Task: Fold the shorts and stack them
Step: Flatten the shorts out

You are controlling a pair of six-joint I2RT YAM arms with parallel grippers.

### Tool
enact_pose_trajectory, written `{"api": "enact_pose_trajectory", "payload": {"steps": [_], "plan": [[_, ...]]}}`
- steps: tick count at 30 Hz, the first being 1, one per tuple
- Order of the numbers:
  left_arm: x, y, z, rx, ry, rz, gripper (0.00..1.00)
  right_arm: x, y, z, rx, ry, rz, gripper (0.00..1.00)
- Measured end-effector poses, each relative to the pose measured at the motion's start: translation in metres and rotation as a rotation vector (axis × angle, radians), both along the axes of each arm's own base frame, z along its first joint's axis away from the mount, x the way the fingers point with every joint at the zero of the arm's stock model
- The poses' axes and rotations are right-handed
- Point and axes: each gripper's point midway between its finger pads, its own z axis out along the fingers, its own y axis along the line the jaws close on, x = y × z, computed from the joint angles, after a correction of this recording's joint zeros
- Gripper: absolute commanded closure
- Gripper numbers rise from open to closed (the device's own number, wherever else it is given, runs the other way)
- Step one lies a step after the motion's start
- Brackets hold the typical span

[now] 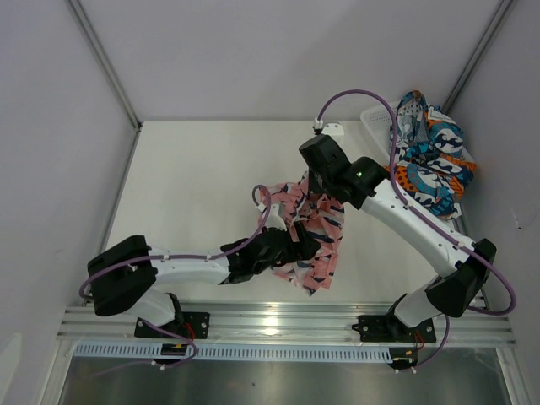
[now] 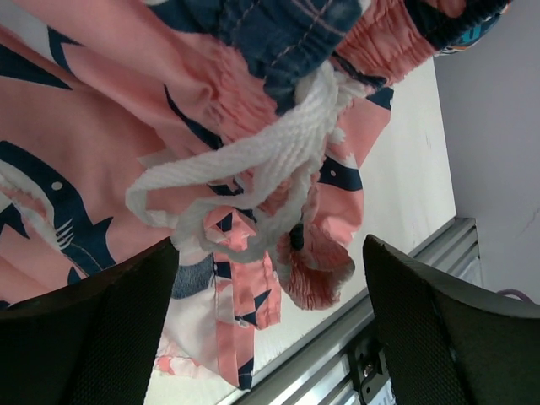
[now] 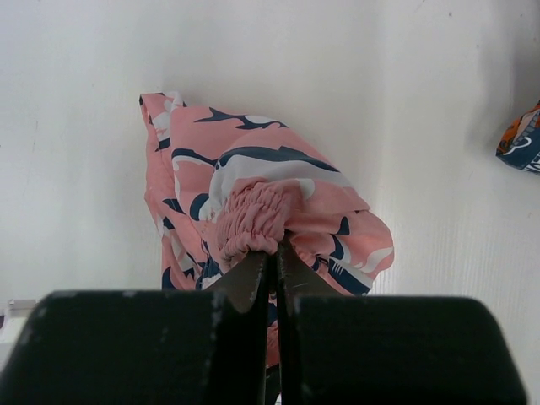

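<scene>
The pink shorts need to be spread for folding, so my left gripper should next grab their gathered waistband beside the white drawstring (image 2: 253, 160), opposite my right gripper.
The pink shorts (image 1: 310, 240) with navy-and-white shapes hang bunched over the table's near middle. My right gripper (image 1: 321, 192) is shut on their gathered waistband (image 3: 253, 221), jaws pressed together (image 3: 277, 257). My left gripper (image 1: 297, 245) is against the cloth from the left; in its wrist view its fingers (image 2: 93, 329) stand wide apart, with the pink cloth (image 2: 101, 160) and white drawstring (image 2: 253, 160) hanging ahead of them, not pinched. The blue, teal, orange and white shorts (image 1: 432, 160) lie crumpled at the back right, and a corner of them shows in the right wrist view (image 3: 521, 142).
A white mesh basket (image 1: 376, 126) stands at the back right under the patterned shorts. The metal rail (image 1: 287, 321) runs along the near table edge, also in the left wrist view (image 2: 396, 270). Grey walls close in the table on three sides.
</scene>
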Motion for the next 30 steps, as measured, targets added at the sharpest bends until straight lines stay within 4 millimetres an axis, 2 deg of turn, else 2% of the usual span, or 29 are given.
{"api": "enact_pose_trajectory", "payload": {"steps": [1,2,4,5,7,8,11,14,17,19,20,23,26,28,30], "plan": [[0.001,-0.001,-0.001,0.004,0.000,0.004,0.13,0.000,0.000,0.000,0.000,0.000,0.000,1.00],[0.003,-0.002,-0.001,0.006,-0.002,0.009,0.22,0.000,0.000,0.000,0.001,0.000,-0.001,1.00],[0.007,-0.006,0.000,0.004,-0.008,0.018,0.33,0.000,0.000,0.000,0.002,-0.001,-0.001,1.00],[0.008,-0.007,0.001,0.003,-0.013,0.018,0.46,0.000,0.001,-0.001,0.001,-0.001,-0.001,1.00],[0.011,-0.010,0.004,0.004,-0.029,0.019,0.60,0.000,0.001,-0.003,-0.001,0.001,-0.001,1.00],[0.012,-0.010,0.006,0.007,-0.038,0.021,0.77,0.000,0.000,-0.004,-0.003,0.003,-0.002,1.00],[0.016,-0.012,0.011,0.024,-0.066,0.016,1.00,-0.001,-0.001,-0.008,-0.012,0.006,-0.006,1.00],[0.018,-0.009,0.017,0.077,-0.103,-0.003,1.00,0.001,-0.007,-0.006,-0.018,-0.002,-0.019,1.00],[0.017,0.013,0.030,0.183,-0.165,-0.024,1.00,0.007,-0.018,0.000,-0.033,-0.022,-0.036,1.00],[0.019,0.032,0.051,0.257,-0.212,-0.017,1.00,0.014,-0.032,0.005,-0.050,-0.041,-0.064,1.00],[0.021,0.041,0.070,0.285,-0.243,-0.005,1.00,0.018,-0.039,0.007,-0.056,-0.048,-0.081,1.00],[0.030,0.069,0.147,0.304,-0.350,0.060,1.00,0.030,-0.054,0.026,-0.049,-0.082,-0.116,1.00],[0.029,0.100,0.221,0.268,-0.447,0.109,1.00,0.034,-0.052,0.065,0.005,-0.152,-0.108,1.00],[0.022,0.117,0.255,0.248,-0.493,0.109,1.00,0.028,-0.044,0.097,0.061,-0.213,-0.076,1.00],[0.013,0.131,0.280,0.230,-0.532,0.091,1.00,0.010,-0.035,0.127,0.120,-0.270,-0.016,1.00]]}}
